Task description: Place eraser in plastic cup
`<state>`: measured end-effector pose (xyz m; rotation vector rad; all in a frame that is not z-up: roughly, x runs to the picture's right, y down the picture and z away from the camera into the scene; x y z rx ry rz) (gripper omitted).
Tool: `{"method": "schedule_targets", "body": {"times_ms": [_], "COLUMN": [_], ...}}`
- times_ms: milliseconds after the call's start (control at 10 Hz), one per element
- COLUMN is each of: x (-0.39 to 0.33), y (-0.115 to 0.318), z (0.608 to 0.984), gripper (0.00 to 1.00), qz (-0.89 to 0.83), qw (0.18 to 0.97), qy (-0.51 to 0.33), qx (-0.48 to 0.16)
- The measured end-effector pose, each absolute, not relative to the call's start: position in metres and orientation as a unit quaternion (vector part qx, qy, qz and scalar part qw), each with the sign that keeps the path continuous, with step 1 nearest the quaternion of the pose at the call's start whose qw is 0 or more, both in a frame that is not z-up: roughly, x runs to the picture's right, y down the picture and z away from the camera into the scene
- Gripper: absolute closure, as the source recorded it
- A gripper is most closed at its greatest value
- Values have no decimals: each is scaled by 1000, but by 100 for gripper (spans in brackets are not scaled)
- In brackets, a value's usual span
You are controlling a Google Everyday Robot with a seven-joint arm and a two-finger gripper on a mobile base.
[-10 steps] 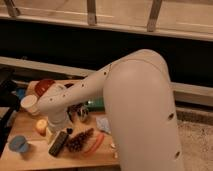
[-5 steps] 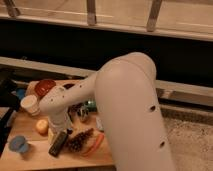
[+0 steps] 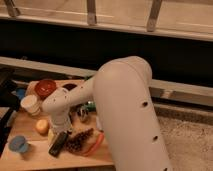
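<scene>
The black eraser should drop neatly into the plastic cup, so my gripper will next grab the eraser by one of its short ends.
The eraser, a black elongated block, lies tilted on the wooden table. The plastic cup, short, round and light blue, stands to its left near the table's front left corner. My gripper points down at the end of the white arm, right over the eraser's upper end. It stands open, and the eraser rests on the table. The wrist hides most of the fingers.
A taller white cup and a red-brown bowl stand at the back left. A yellow fruit sits between the white cup and the eraser. A bunch of dark grapes and an orange carrot lie just right of the eraser.
The arm's bulky upper link has swung left. The wrist stays over the eraser, which has not moved.
</scene>
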<state>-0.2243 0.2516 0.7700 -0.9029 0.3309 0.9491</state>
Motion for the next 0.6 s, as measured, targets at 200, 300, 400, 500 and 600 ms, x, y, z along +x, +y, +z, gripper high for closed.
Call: {"method": "schedule_targets", "body": {"times_ms": [200,300,400,500,600], "x": [-228,-230,-232,-235,-235], "y": [260,265,267,269,269], "z": [777,781,782,782,782], "gripper": [20,20,20,20,25], "qz": [439,440,442,445,446], "qw": [775,770,766,762,761], "qy": [159,162,163,161,160], "qx": [-427,-433,-437,-443,-444]}}
